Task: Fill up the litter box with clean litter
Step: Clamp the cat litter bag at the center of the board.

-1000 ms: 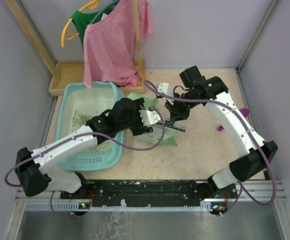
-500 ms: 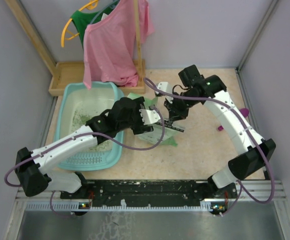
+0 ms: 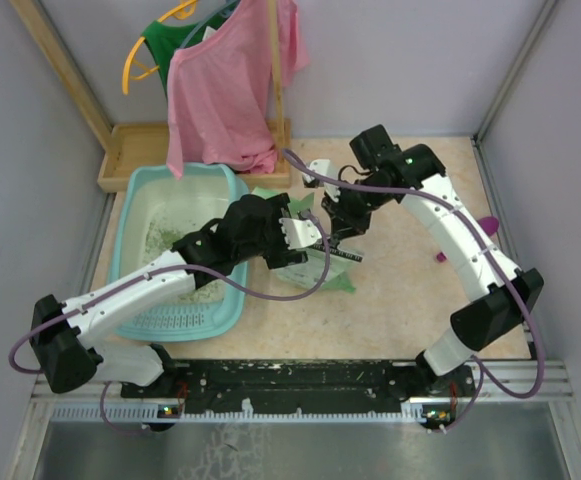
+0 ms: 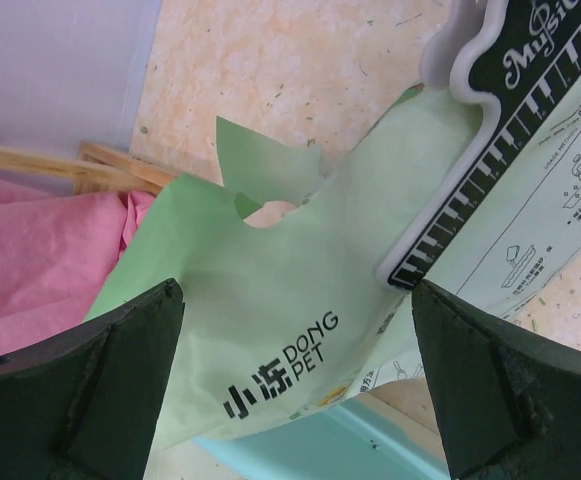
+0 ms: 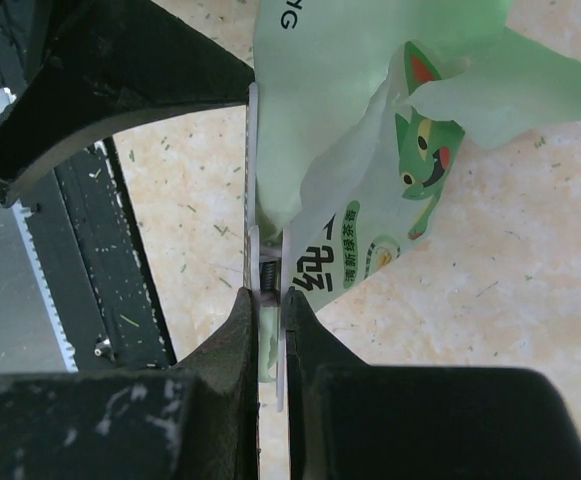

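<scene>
I should open my right gripper now, because the clip's long bar lies across the bag (image 3: 315, 272) and the clip would stay on the bag.
The light-teal litter box (image 3: 228, 300) lies at the left, with a thin layer of green clean litter (image 3: 165, 240) on its whitish base. Its rim shows in the left wrist view (image 4: 320, 445). A pale green printed bag (image 3: 315, 272) stands just right of the box. A black-and-white piano-key clip (image 3: 344, 253) is held open around the bag. My right gripper (image 3: 337, 232) is shut on that clip (image 5: 268, 285), over the bag (image 5: 370, 190). My left gripper (image 3: 303, 232) is open, its jaws wide on either side of the bag (image 4: 270, 330) without touching it. The clip (image 4: 500, 130) shows at the upper right there.
A wooden tray (image 3: 130, 150) lies behind the box, with a pink shirt (image 3: 225, 90) and a green shirt on hangers above it. Magenta scoop parts (image 3: 488, 222) lie at the right wall. The black base rail (image 3: 300, 378) runs along the near edge.
My right arm has shifted a little left and away, carrying the clipped bag top with it. The left arm has stayed still.
</scene>
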